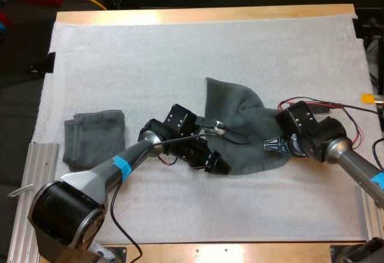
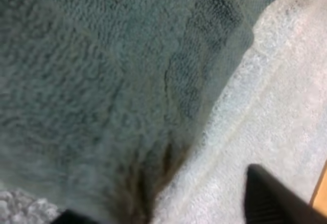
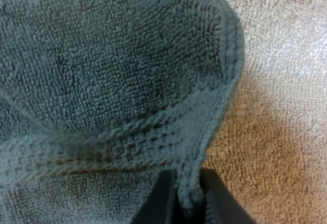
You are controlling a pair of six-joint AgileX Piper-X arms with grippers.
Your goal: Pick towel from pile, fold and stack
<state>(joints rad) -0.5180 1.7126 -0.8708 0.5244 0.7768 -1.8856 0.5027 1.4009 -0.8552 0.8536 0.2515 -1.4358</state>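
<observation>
My left gripper grips the towel by its bunched edge (image 2: 148, 180) next, since that edge rises in a fold while the towel's cloth (image 2: 66, 91) beside it lies slack.
A dark grey-green towel (image 1: 243, 125) lies partly spread on the white mat (image 1: 180, 47), right of the middle. My left gripper (image 1: 219, 168) is low at the towel's near left edge. In the left wrist view its fingers (image 2: 268, 198) stand well apart: one is over bare mat, and the towel's (image 2: 102, 81) bunched edge lies between them, so the left gripper (image 2: 168, 211) is open. My right gripper (image 1: 279, 145) is at the towel's right corner. In the right wrist view the right gripper (image 3: 188, 196) is shut on the towel's stitched hem (image 3: 214, 111).
A folded towel (image 1: 95, 137) lies on the mat's left side, clear of both arms. The wooden table edge (image 1: 204, 14) runs along the far side. Bare mat stretches behind and in front of the spread towel.
</observation>
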